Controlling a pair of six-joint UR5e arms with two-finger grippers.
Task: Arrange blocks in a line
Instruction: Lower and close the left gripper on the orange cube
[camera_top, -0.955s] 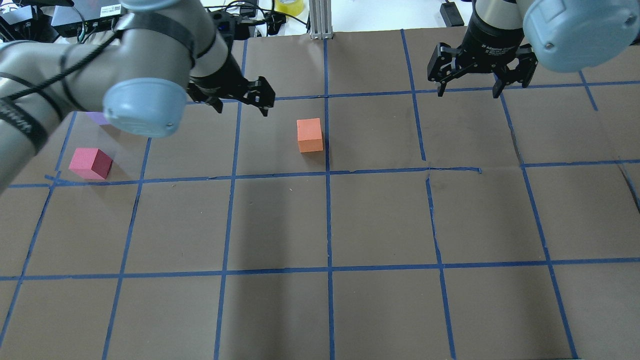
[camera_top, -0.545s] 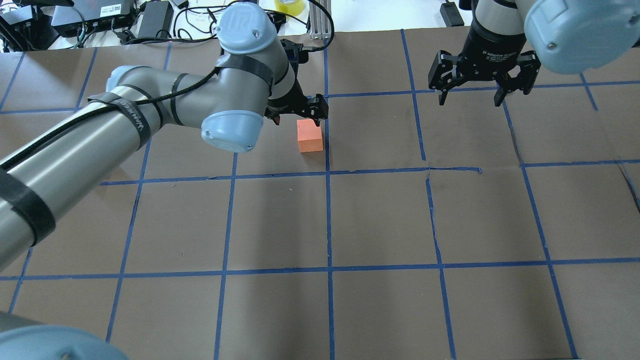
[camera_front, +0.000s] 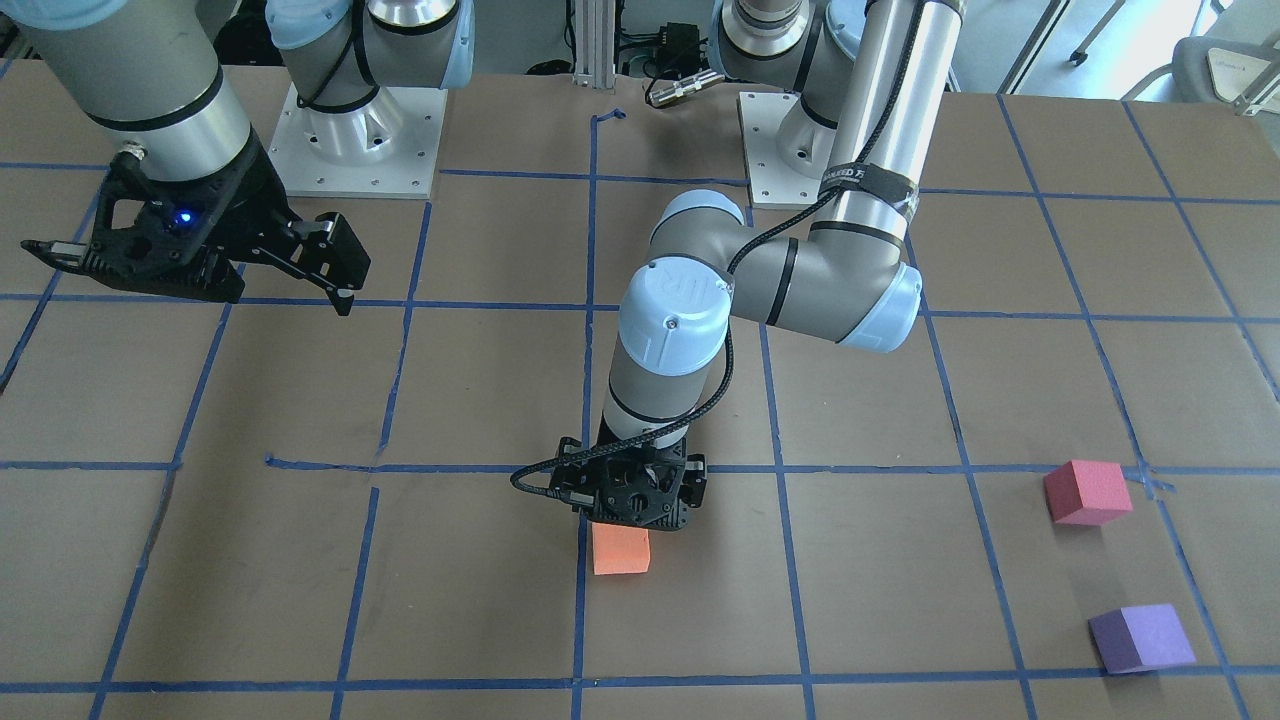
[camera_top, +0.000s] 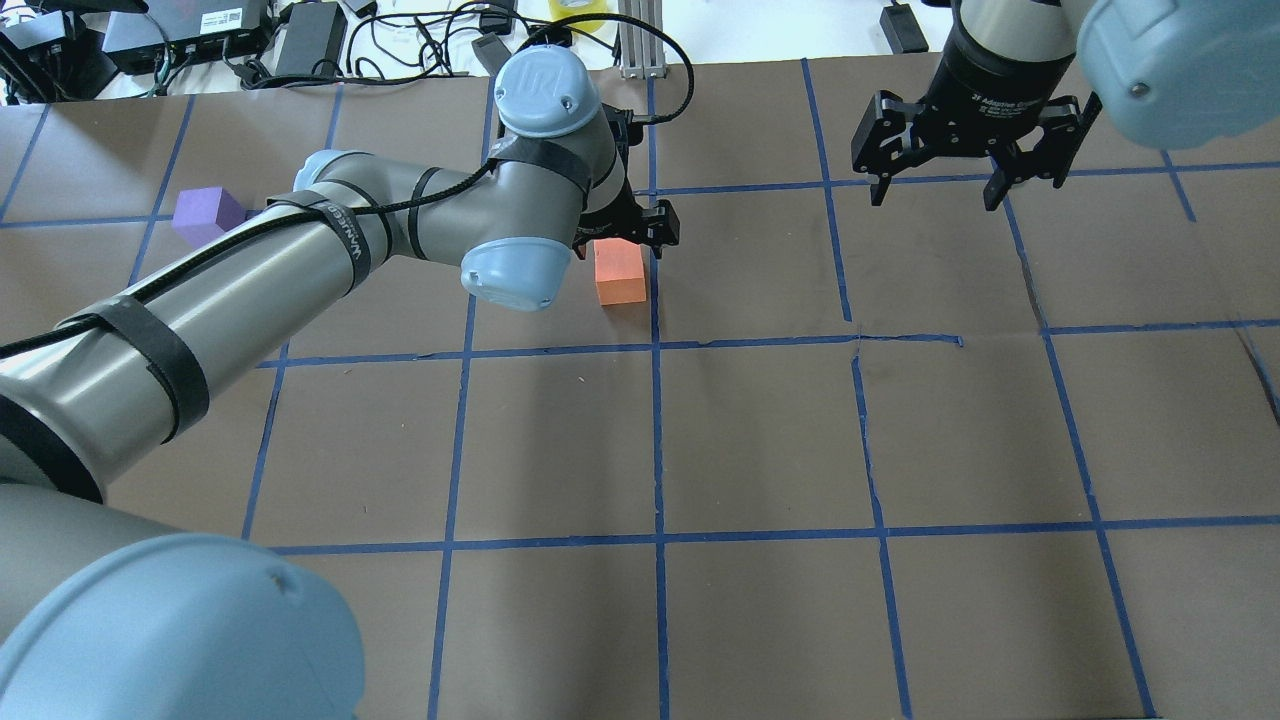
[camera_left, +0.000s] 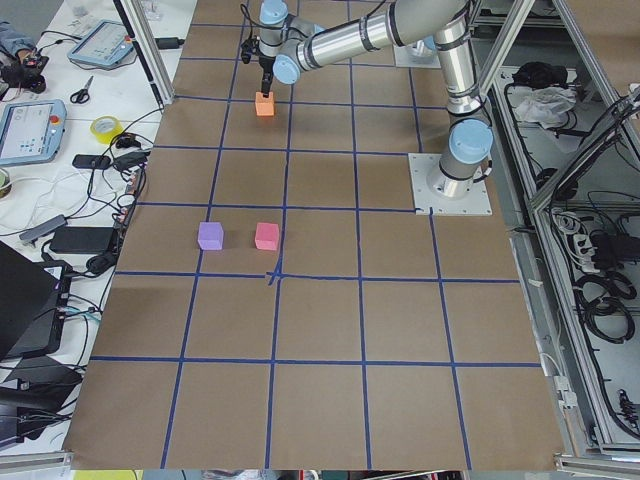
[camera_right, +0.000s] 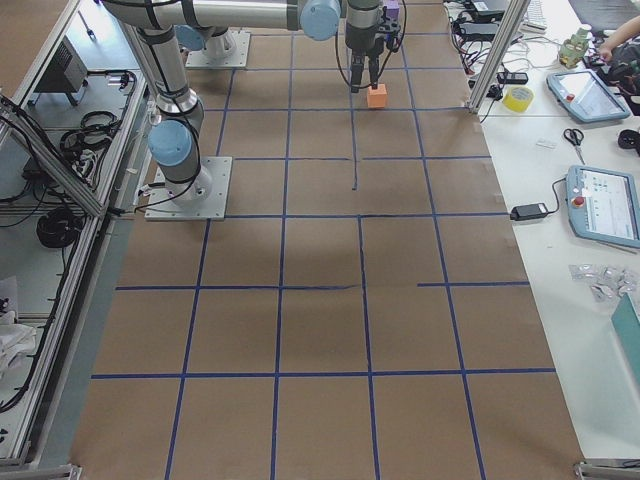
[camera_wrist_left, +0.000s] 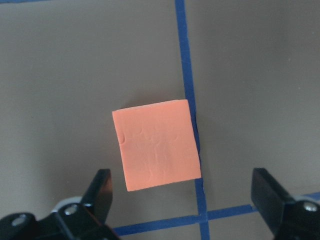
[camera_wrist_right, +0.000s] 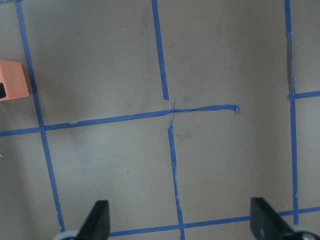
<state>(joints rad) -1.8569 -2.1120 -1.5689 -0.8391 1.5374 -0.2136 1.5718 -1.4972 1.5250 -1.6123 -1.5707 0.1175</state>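
Note:
My left gripper grabs the orange block by its opposite sides next, to line it up with the red-pink block and the purple block (camera_front: 1140, 637).
The orange block (camera_top: 620, 277) sits on the brown table beside a blue tape line; it also shows in the front view (camera_front: 620, 552). My left gripper (camera_top: 625, 232) hangs open right above it. In the left wrist view the orange block (camera_wrist_left: 157, 150) lies just ahead of the open gripper (camera_wrist_left: 185, 200), between the lines of the two fingers. The red-pink block (camera_front: 1085, 492) and the purple block (camera_front: 1140, 637) lie apart, far out on my left side. My right gripper (camera_top: 935, 195) is open and empty, high over the table's right part.
Blue tape lines (camera_top: 655, 440) grid the brown paper table. Cables, power bricks and a yellow tape roll (camera_left: 104, 128) lie beyond the far edge. My left arm (camera_top: 300, 260) hides the red-pink block in the overhead view; the purple block (camera_top: 205, 213) shows beside it.
My left arm has swung right and brought its open gripper from left of the orange block to just above it. The right gripper has barely moved. The blocks have not moved.

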